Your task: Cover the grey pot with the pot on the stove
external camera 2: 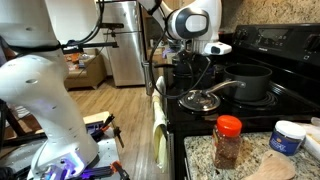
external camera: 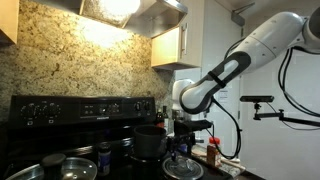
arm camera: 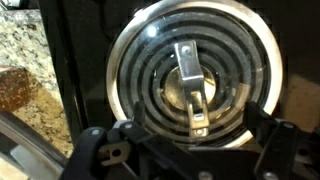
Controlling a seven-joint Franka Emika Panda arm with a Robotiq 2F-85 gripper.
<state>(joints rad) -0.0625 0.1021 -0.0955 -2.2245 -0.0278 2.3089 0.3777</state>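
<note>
My gripper picks up the glass lid by its metal handle from above next, since this leaves the lid's rim free to cover the pot.
A dark grey pot stands uncovered on a back burner; it also shows in an exterior view. A glass lid with a metal handle lies flat on the front coil burner, seen in both exterior views. My gripper hangs open just above the lid, one finger on each side of the handle and not touching it. It shows in both exterior views.
A red-capped spice jar and a white-lidded blue tub stand on the granite counter beside the stove. A towel hangs at the oven front. Metal pans sit on the stove's far side.
</note>
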